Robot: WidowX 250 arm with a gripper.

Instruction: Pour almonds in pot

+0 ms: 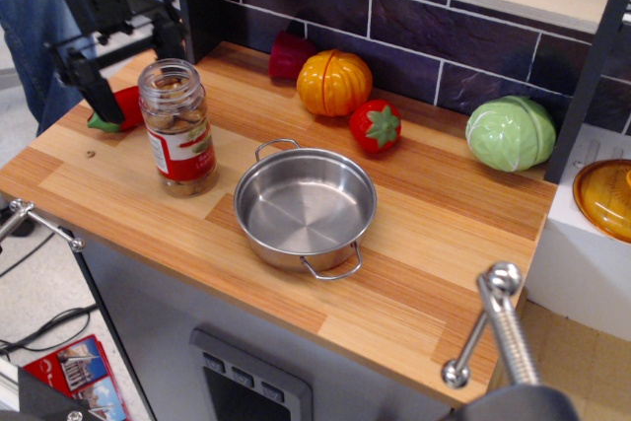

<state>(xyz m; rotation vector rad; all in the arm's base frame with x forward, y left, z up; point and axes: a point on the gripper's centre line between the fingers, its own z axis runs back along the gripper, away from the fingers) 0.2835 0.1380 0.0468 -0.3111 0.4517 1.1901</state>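
Observation:
My gripper grabs the jar by its body (181,145) next, since the jar's opening stays free to pour almonds into the pot (306,206).
The almonds (174,117) sit in a clear open-topped jar (181,145) with a red and white label, standing upright on the left of the wooden counter (444,244). The pot (306,206), a shallow shiny steel pan with two wire loop handles, stands empty just right of the jar. My black gripper (136,68) is open at the upper left, just behind and above the jar's rim. One finger (99,98) hangs to the jar's left and the other is near the jar's top right. It holds nothing.
A red toy pepper (120,110) lies behind the jar, partly hidden by my finger. An orange pumpkin (334,83), a red tomato (376,126), a green cabbage (511,132) and a dark red cup (291,54) line the back wall. An orange glass lid (606,199) sits far right.

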